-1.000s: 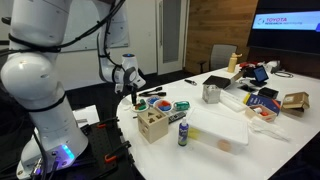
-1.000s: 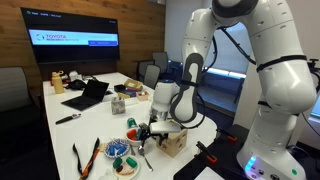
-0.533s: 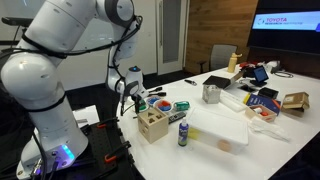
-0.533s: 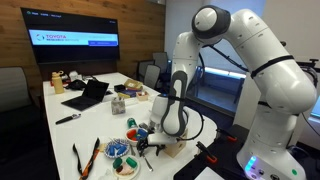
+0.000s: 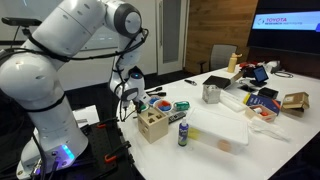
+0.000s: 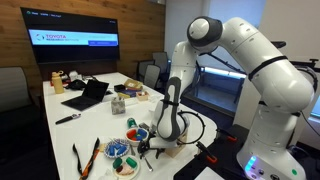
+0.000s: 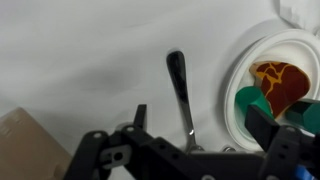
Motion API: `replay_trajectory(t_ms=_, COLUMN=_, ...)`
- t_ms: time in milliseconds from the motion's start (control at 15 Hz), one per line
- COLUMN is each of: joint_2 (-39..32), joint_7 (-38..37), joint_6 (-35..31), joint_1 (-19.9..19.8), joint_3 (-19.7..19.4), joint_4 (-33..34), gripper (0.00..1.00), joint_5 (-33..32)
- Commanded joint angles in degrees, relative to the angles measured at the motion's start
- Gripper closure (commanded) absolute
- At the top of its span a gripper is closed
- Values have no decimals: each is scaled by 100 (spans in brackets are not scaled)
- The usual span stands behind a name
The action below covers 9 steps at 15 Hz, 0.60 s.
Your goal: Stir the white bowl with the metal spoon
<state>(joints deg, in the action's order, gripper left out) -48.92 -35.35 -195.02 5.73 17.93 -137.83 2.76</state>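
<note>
The robot's gripper should next grab the metal spoon point(image 7: 180, 92) by its handle, with a finger on either side. The spoon's scoop end then stays free to stir the white bowl.
The metal spoon point(image 7: 180, 92) lies flat on the white table, its handle running under my gripper point(image 7: 200, 128). The gripper is open, with one finger point(image 7: 139, 117) left of the spoon and the other point(image 7: 266, 126) over the rim of the white plate point(image 7: 239, 88). The plate holds red and green pieces. In both exterior views the gripper point(image 5: 133, 98) point(image 6: 150, 144) hangs low over the table edge, close to the white plate. The spoon is a thin dark line in an exterior view point(image 6: 147, 160).
A wooden box point(image 5: 152, 125) point(image 6: 178, 143) stands right beside the gripper. A small bowl point(image 5: 157, 102) and a small bottle point(image 5: 183, 133) are close by. Another bowl point(image 6: 120, 151) and orange-handled tongs point(image 6: 84, 160) lie nearby. A laptop point(image 6: 88, 95) and clutter fill the far end.
The arm has bent over and brought the gripper down towards the table beside the wooden box. The spoon and the bowls have not moved.
</note>
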Motion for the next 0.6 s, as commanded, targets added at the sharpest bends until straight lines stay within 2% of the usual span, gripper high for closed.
replay_trajectory(t_ms=0, joint_2=-385, joint_7=538, joint_6=-256, joint_1=-359, joint_3=275, joint_4=185, gripper=0, joint_5=218)
replay_trajectory(t_ms=533, joint_2=-881, joint_7=1170, joint_6=-260, joint_1=-539, joint_3=302, joint_4=721, gripper=0, joint_5=265)
